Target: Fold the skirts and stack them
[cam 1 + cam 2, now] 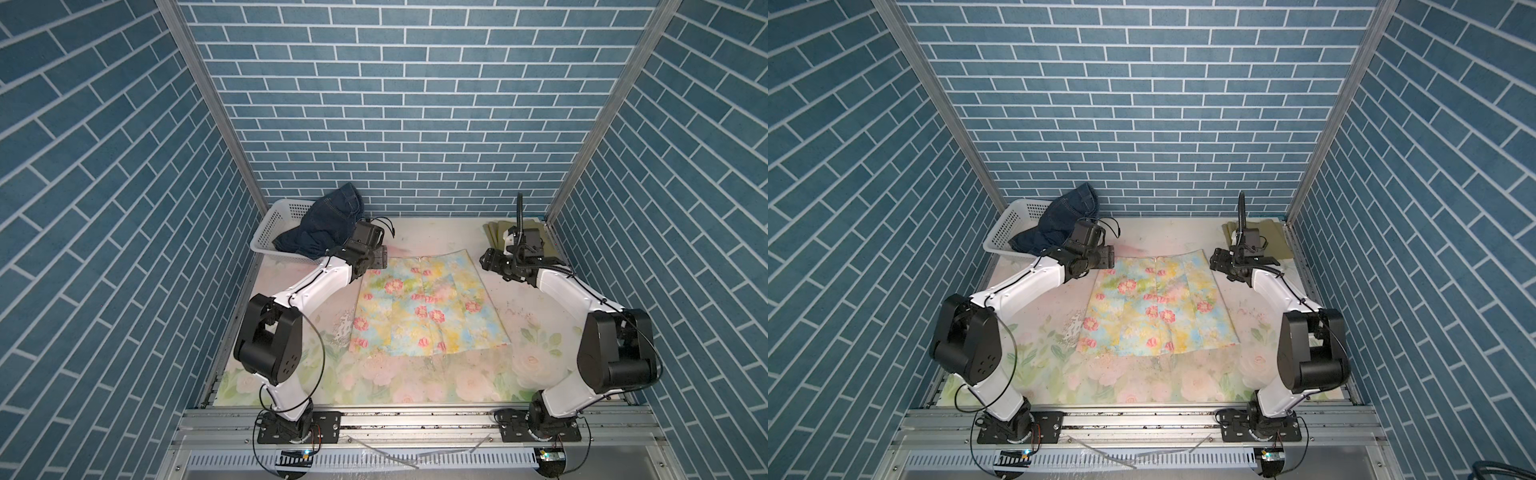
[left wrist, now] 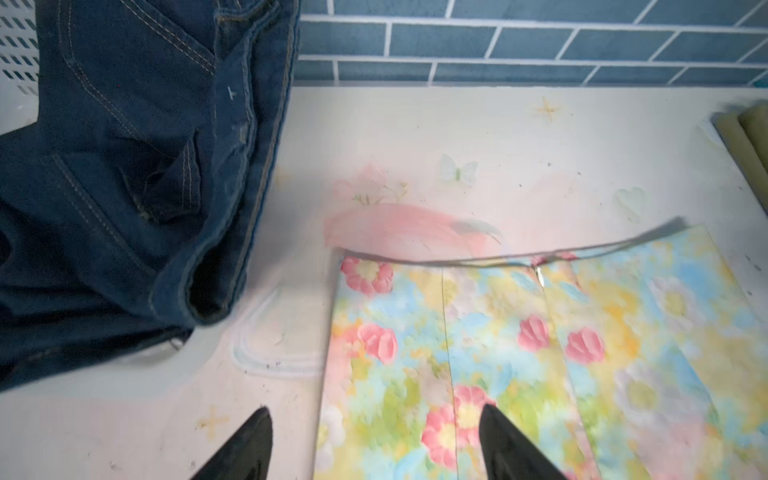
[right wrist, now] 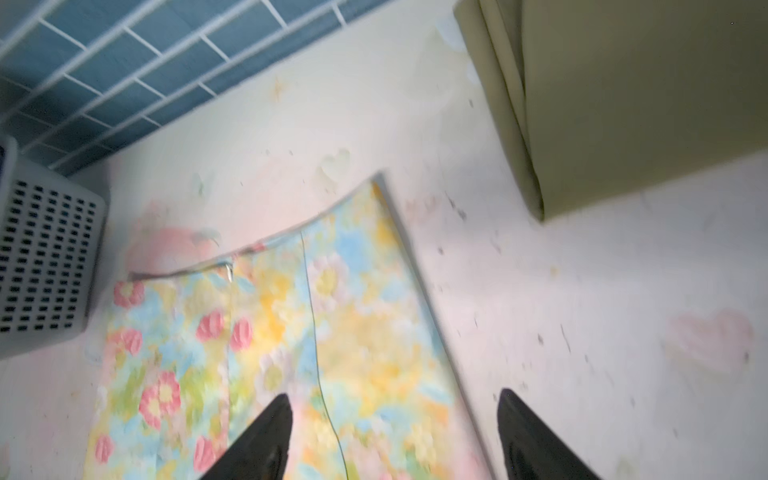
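Observation:
The floral skirt needs one side folded across. My right gripper should next grab it on that side by its side edge (image 1: 486, 294) nearest the olive-green skirt (image 1: 494, 235), with my fingers on both sides of the cloth.
The pastel floral skirt (image 1: 424, 303) (image 1: 1158, 303) lies spread flat mid-table, waistband toward the back wall. My left gripper (image 1: 382, 255) (image 2: 374, 411) hovers open over its back-left waist corner (image 2: 361, 274), holding nothing. At the back-right corner of the floral skirt (image 3: 291, 332), my right gripper (image 1: 486, 259) (image 3: 395, 399) is also open and empty, one finger over the cloth and one over the table. The dark denim skirt (image 1: 324, 224) (image 2: 124, 166) hangs crumpled over the basket. The olive-green skirt (image 1: 494, 235) (image 3: 644, 104) lies folded at the back right, partly behind the right wrist.
The white perforated basket (image 1: 278, 220) (image 3: 45, 257) stands in the back-left corner. Blue brick-pattern walls close in the back and both sides. The table cover has a pale flower print (image 1: 415, 382) like the skirt's. Both arm bases sit on the front rail.

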You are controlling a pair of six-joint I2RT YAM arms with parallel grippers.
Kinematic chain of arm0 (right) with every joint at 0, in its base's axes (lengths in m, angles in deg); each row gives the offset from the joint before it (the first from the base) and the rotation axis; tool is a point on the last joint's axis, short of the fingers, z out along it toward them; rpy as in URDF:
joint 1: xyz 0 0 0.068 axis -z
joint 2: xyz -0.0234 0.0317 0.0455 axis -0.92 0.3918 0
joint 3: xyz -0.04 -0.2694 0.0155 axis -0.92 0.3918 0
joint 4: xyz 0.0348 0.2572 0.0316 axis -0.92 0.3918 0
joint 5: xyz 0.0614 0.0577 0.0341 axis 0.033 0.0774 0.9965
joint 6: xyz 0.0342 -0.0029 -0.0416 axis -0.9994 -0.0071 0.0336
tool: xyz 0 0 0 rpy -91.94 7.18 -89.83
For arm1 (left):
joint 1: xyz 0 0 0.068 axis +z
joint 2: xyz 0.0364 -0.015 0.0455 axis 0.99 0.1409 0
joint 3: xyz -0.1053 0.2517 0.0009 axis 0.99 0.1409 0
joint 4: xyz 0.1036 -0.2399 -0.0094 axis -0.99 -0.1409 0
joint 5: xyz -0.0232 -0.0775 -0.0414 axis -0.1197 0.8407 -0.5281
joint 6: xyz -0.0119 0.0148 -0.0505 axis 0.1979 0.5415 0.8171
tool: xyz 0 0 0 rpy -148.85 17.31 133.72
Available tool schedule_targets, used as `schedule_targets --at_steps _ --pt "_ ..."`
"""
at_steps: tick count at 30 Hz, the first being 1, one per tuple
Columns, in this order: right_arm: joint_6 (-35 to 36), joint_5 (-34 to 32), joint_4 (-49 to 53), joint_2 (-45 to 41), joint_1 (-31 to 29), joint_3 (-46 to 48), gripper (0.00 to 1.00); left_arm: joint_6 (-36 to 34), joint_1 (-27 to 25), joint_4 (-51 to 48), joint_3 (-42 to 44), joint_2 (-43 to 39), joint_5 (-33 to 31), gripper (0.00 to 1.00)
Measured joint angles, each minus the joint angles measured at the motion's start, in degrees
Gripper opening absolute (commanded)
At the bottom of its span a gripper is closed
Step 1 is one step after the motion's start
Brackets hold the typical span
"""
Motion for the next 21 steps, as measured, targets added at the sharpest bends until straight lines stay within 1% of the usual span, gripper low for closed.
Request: schedule_targets --at_steps 3,11,15,21 --pt "-0.7 -1.1 1.7 -4.2 0.0 7.5 0.73 0.5 -2.0 -0.2 6.6 -3.8 0.0 0.79" --pt "-3.2 -2.6 4.5 -10.4 0.0 18.1 0.69 3.6 -5.1 -1.7 22.8 -13.0 -0.3 0.79" --pt "-4.1 -3.3 4.5 -11.8 0.0 21.0 0.64 5.0 -5.4 -1.8 27.5 -16.0 -0.4 0.79" --pt "-6.1 -3.4 3.8 -11.5 0.0 24.4 0.6 6.2 -5.5 -1.6 31.1 -16.7 -0.2 0.79"
